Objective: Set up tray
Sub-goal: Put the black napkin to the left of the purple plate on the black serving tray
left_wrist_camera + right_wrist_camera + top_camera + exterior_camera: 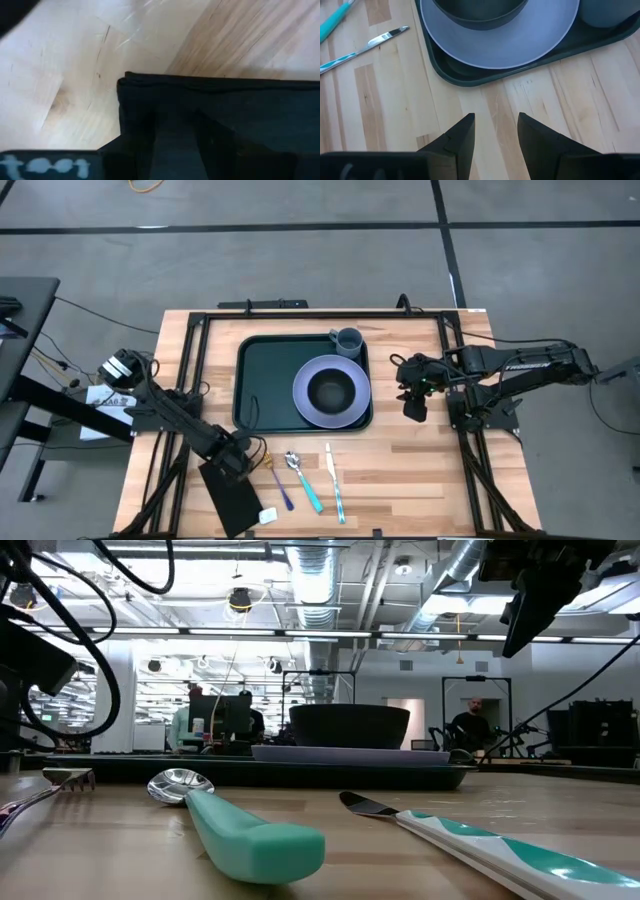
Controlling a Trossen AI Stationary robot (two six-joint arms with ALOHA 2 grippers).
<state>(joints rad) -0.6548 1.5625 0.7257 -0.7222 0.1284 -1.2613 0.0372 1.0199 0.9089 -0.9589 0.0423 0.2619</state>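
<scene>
My left gripper closes on the black napkin now, as closing now would catch the napkin. Both fingers reach it inside its corner [128, 83], on either side of a strip [177, 142].
The dark green tray [262, 375] lies mid-table and carries a lavender plate [352, 412] with a dark bowl [330, 391] on it, and a grey-blue cup [347, 340] at its far right corner. A flat black napkin [232, 498] lies near the table's near edge on the left. My left gripper [233, 461] stands low over the napkin's far end [210, 95], fingers open. My right gripper [414, 406] hangs open above bare wood right of the tray [465, 80], touching nothing. My left gripper comes at the black napkin's far end [165, 100] from above with its dark fingers apart over the cloth. Whether the fingertips touch the cloth, I cannot tell, since dark fingers merge with the dark cloth. The napkin lies flat on the table.
Near the front edge lie a purple-handled fork [278, 480], a teal-handled spoon [305, 480] and a teal-handled knife [334, 480], side by side right of the napkin. A small white tag is attached to the napkin. People show in the room beyond [470, 725]. Bare wood lies right of the tray.
</scene>
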